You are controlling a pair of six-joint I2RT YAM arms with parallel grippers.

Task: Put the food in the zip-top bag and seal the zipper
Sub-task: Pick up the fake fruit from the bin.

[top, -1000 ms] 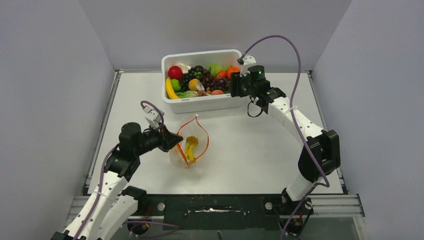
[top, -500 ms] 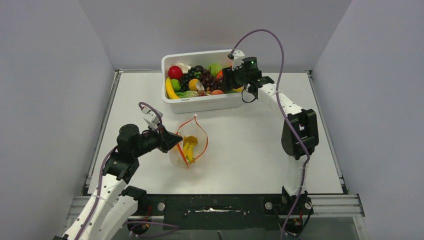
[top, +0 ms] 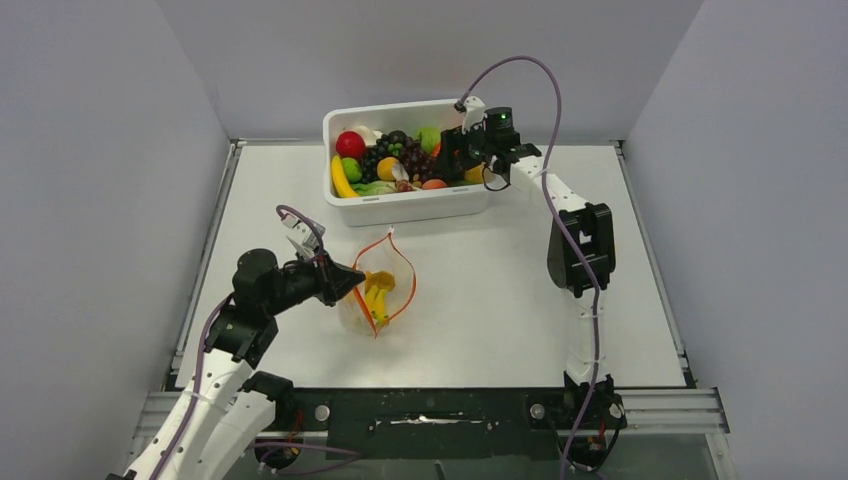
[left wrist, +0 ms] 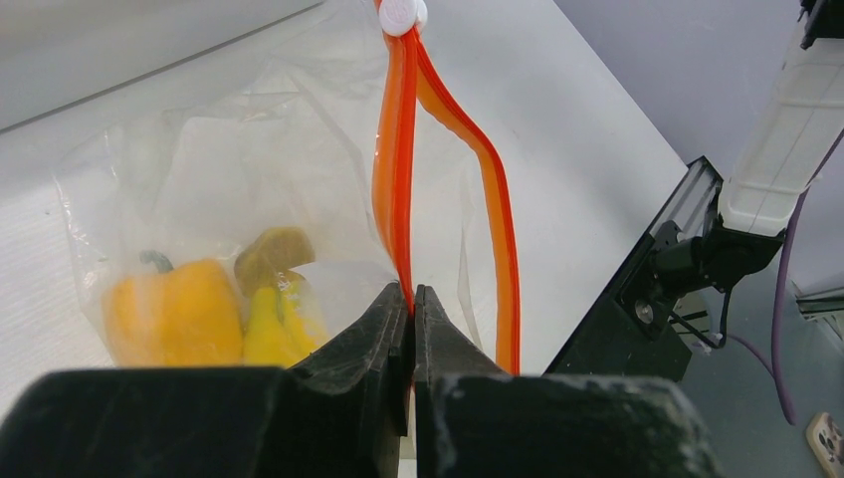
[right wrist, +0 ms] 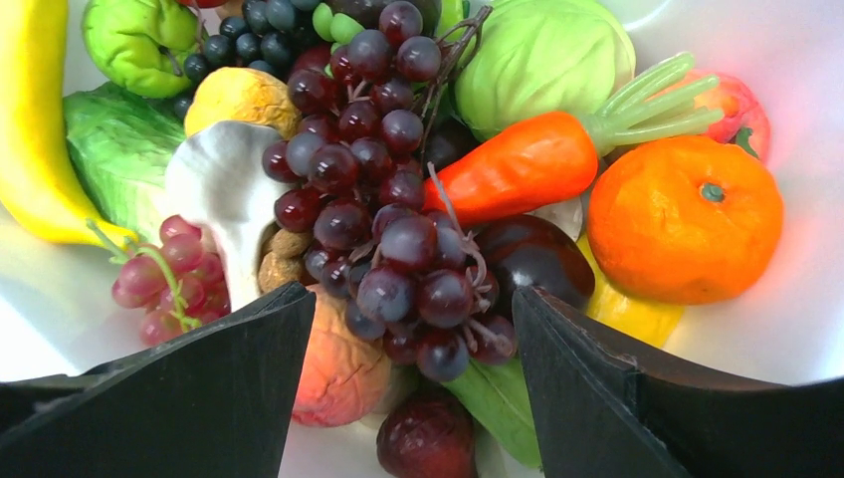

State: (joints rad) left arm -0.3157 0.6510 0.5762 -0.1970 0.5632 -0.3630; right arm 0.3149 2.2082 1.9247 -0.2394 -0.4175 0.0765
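Observation:
It isn't time to close on the grapes (top: 424, 166) (right wrist: 422, 282) yet: the fingers of my right gripper are above the grapes, so that gripper needs to first go down.
The zip-top bag (top: 378, 292) stands on the table with its mouth gaping. Inside it lie a yellow pepper (left wrist: 169, 311) and a banana bunch (left wrist: 274, 321). My left gripper (left wrist: 411, 299) is shut on the near side of the orange-red zipper (left wrist: 395, 149), holding that lip up. My right gripper (right wrist: 413, 294) hangs open over the white tub (top: 400, 207), its fingers either side of a bunch of dark purple grapes (right wrist: 388, 199) without touching them. In the top view the right gripper (top: 447, 160) is above the tub's right half.
The tub holds more food: an orange carrot (right wrist: 518, 164), an orange (right wrist: 682, 219), a green cabbage (right wrist: 542, 60), a long banana (right wrist: 30, 129), a pink peach (right wrist: 338, 363) and small red grapes (right wrist: 159, 274). The tub wall (right wrist: 796, 60) is close on the right.
My right arm has swung left from the tub's right end to over its contents, and its jaws have widened. The left gripper and the bag have stayed put.

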